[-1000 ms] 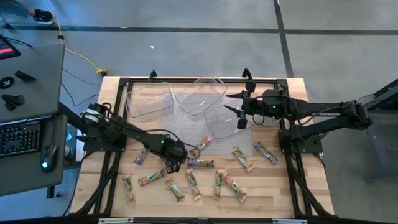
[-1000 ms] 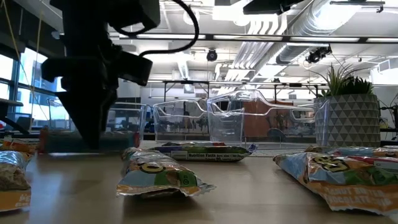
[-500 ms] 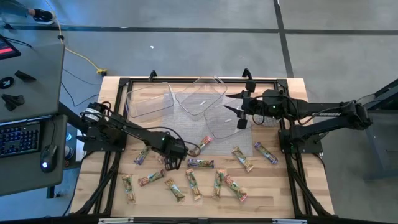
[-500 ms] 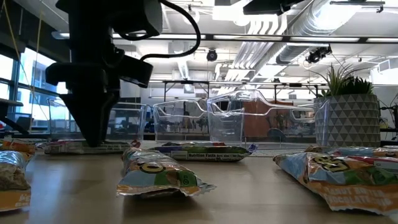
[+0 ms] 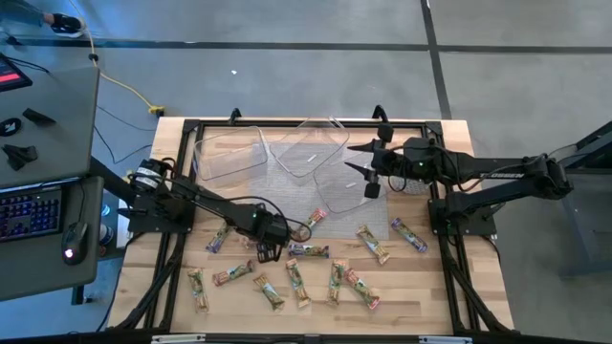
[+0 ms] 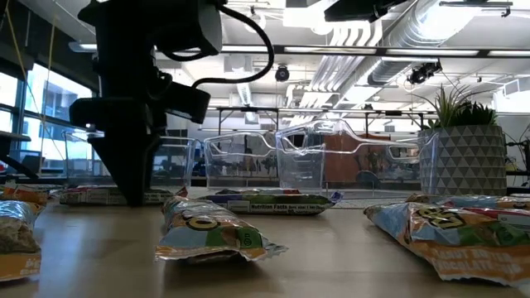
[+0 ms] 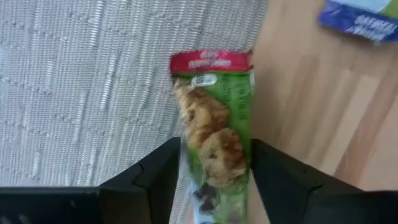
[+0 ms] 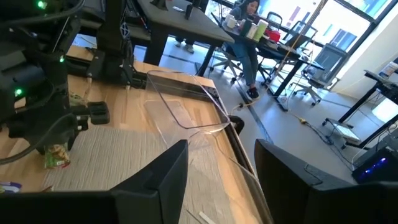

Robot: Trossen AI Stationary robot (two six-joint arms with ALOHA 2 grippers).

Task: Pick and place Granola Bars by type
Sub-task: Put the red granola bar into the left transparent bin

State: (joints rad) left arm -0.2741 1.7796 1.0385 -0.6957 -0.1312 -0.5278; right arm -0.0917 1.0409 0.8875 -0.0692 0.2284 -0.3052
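My left gripper would hold the green-wrapped, red-ended bar now.
Several granola bars [image 5: 337,279] lie scattered on the wooden table's near half, among them a purple one [image 5: 308,250]. My left gripper [image 5: 274,244] is down at table level [image 6: 134,197] and open. In the left wrist view its two fingers stand close on either side of a green-wrapped bar [image 7: 211,112] with a red end. That bar lies flat along the fingers, across the grey mat's edge [image 7: 93,93]. My right gripper [image 5: 356,161] waits open above the clear tubs, holding nothing.
Three clear plastic tubs [image 5: 229,153] [image 5: 311,148] [image 5: 349,196] stand on the table's far half, around the grey mat. A potted plant [image 6: 464,141] shows in the low view at the right. A black frame [image 5: 182,191] edges the table. A person [image 8: 245,25] sits at desks beyond.
My left gripper has shifted a little toward the table's right edge, staying low at the table. In the low view a bar behind it has tipped down to lie flat. The right arm has kept still.
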